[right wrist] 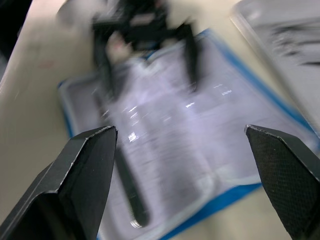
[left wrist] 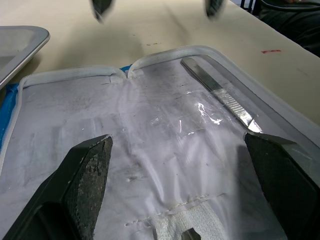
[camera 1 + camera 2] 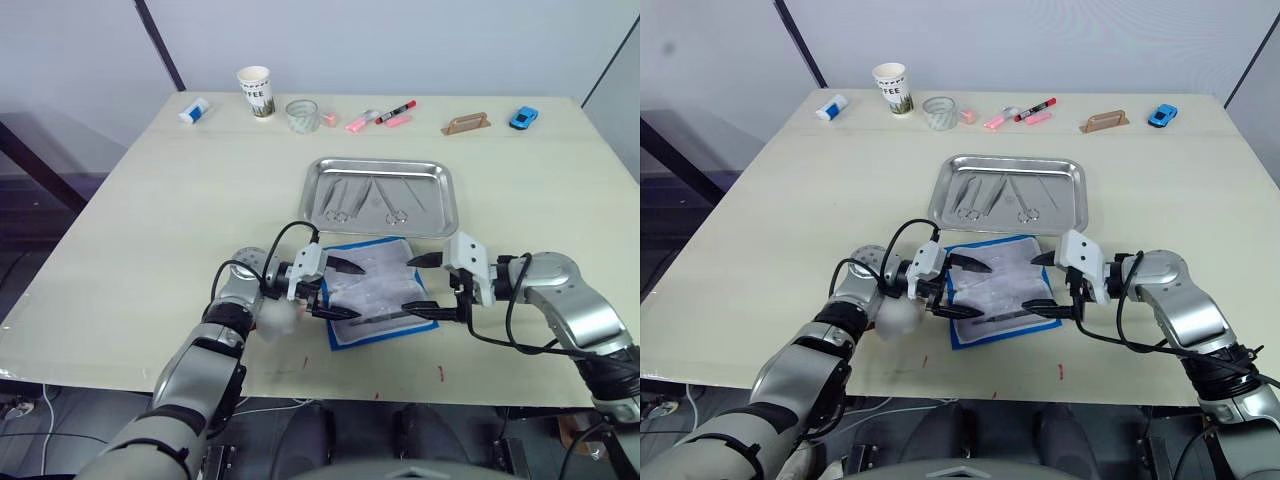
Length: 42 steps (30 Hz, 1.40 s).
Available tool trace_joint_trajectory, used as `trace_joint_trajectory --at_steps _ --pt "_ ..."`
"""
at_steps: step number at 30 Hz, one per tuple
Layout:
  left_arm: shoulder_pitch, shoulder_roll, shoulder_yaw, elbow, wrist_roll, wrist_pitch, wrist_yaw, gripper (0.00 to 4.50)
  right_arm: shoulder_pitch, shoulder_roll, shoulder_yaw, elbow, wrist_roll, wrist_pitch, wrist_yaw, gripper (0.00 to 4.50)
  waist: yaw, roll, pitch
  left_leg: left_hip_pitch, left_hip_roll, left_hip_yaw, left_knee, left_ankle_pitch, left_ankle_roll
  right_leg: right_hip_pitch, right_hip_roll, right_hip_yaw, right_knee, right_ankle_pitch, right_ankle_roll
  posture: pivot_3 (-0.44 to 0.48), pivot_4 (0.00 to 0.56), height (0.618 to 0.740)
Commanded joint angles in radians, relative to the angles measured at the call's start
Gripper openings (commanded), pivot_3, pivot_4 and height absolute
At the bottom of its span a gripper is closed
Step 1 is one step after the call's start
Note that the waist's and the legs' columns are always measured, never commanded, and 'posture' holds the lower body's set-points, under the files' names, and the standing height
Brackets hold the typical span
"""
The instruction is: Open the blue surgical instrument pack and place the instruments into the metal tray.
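My right gripper grabs the slim silver instrument by its smooth flat handle (image 3: 390,317) (image 1: 132,192) next, to place it into the metal tray.
The blue surgical instrument pack (image 3: 372,285) lies unfolded near the table's front edge, pale lining up. One slim silver instrument (image 3: 385,317) rests on its near edge and appears again as the flat silver tool (image 2: 220,95). Behind the pack sits the metal tray (image 3: 428,208) with scissors and forceps (image 3: 340,200) inside. My left gripper (image 3: 342,290) is open over the pack's left side, empty. My right gripper (image 3: 414,286) is open over the right side, facing the left one, with its lower finger close to the loose instrument.
Along the far edge stand a paper cup (image 3: 256,92), a clear glass (image 3: 301,115), pink and red markers (image 3: 385,117), a wooden handle piece (image 3: 467,123), a blue toy car (image 3: 522,118) and a small white bottle (image 3: 194,110). Bare tabletop spreads to both sides of the pack.
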Motion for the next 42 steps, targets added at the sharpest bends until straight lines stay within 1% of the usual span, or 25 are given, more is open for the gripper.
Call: trace_joint_trajectory --at_steps 1,8,15,16,17,20,22,23,24,26,32,42 --pt "0.039 0.018 -0.027 0.064 0.054 0.004 -0.031 4.5 -0.026 0.001 0.035 0.026 -0.042 -0.062 0.018 4.47 0.0 0.0 0.0 0.0 0.0 0.0 0.0 0.0 0.0 0.0 0.0 0.0 0.0 0.0 0.0 0.0 0.15 0.718" --pt "0.041 0.029 -0.028 0.06 0.052 0.004 -0.031 4.5 -0.05 0.004 0.094 0.11 -0.103 -0.132 0.06 4.47 0.0 0.0 0.0 0.0 0.0 0.0 0.0 0.0 0.0 0.0 0.0 0.0 0.0 0.0 0.0 0.0 0.15 0.718" --pt "0.04 0.032 -0.03 0.06 0.051 0.005 -0.031 4.5 -0.069 0.015 0.126 0.174 -0.141 -0.144 0.08 4.47 -0.001 0.0 0.0 0.001 0.0 0.0 0.0 0.0 0.0 0.0 0.0 0.0 0.0 0.0 0.0 0.0 0.15 0.718" --pt "0.04 0.032 -0.03 0.06 0.052 0.005 -0.031 4.5 -0.072 0.01 0.135 0.182 -0.149 -0.145 0.092 4.24 -0.001 0.0 0.0 0.001 0.0 0.0 0.0 0.0 0.0 0.0 0.0 0.0 0.0 0.0 0.0 0.0 0.15 0.718" --pt "0.039 0.031 -0.03 0.061 0.052 0.005 -0.031 4.5 -0.075 0.004 0.143 0.19 -0.159 -0.147 0.103 3.9 -0.001 0.0 0.0 0.001 0.0 0.0 0.0 0.0 0.0 0.0 0.0 0.0 0.0 0.0 0.0 0.0 0.15 0.718" --pt "0.037 0.031 -0.028 0.063 0.052 0.004 -0.031 4.5 -0.085 -0.024 0.177 0.211 -0.197 -0.151 0.137 2.75 -0.001 0.0 0.0 0.001 0.0 0.0 0.0 0.0 0.0 0.0 0.0 0.0 0.0 0.0 0.0 0.0 0.15 0.718" --pt "0.038 0.03 -0.029 0.062 0.052 0.004 -0.031 4.5 -0.093 -0.037 0.194 0.224 -0.216 -0.155 0.151 1.89 -0.001 0.0 0.0 0.001 0.0 0.0 0.0 0.0 0.0 0.0 0.0 0.0 0.0 0.0 0.0 0.0 0.15 0.718" --pt "0.038 0.03 -0.029 0.061 0.051 0.004 -0.031 4.5 -0.096 -0.041 0.2 0.228 -0.223 -0.151 0.155 1.27 -0.001 0.0 0.0 0.001 0.0 0.0 0.0 0.0 0.0 0.0 0.0 0.0 0.0 0.0 0.0 0.0 0.15 0.718" --pt "0.038 0.03 -0.029 0.061 0.051 0.004 -0.031 4.5 -0.098 -0.043 0.204 0.23 -0.226 -0.148 0.157 1.04 0.0 -0.001 0.0 0.001 0.0 0.0 0.0 0.0 0.0 0.0 0.0 0.0 0.0 0.0 0.0 0.0 0.15 0.718" --pt "0.039 0.03 -0.029 0.06 0.051 0.004 -0.031 4.5 -0.103 -0.047 0.211 0.236 -0.237 -0.149 0.159 0.08 -0.001 -0.001 -0.001 0.001 0.0 0.0 0.0 0.0 0.0 0.0 0.0 0.0 0.0 0.0 0.0 0.0 0.15 0.718" --pt "0.04 0.029 -0.027 0.059 0.051 0.004 -0.031 4.5 -0.103 -0.038 0.21 0.219 -0.226 -0.158 0.16 0.02 0.0 -0.003 -0.002 0.001 0.0 0.0 0.0 0.0 0.0 0.0 0.0 0.0 0.0 0.0 0.0 0.0 0.15 0.718" --pt "0.041 0.023 -0.027 0.058 0.051 0.004 -0.031 4.5 -0.083 -0.001 0.211 0.08 -0.196 -0.078 0.132 0.02 -0.001 -0.003 -0.002 0.001 0.0 0.0 0.0 0.0 0.0 0.0 0.001 0.0 0.0 0.0 -0.001 0.0 0.15 0.718"
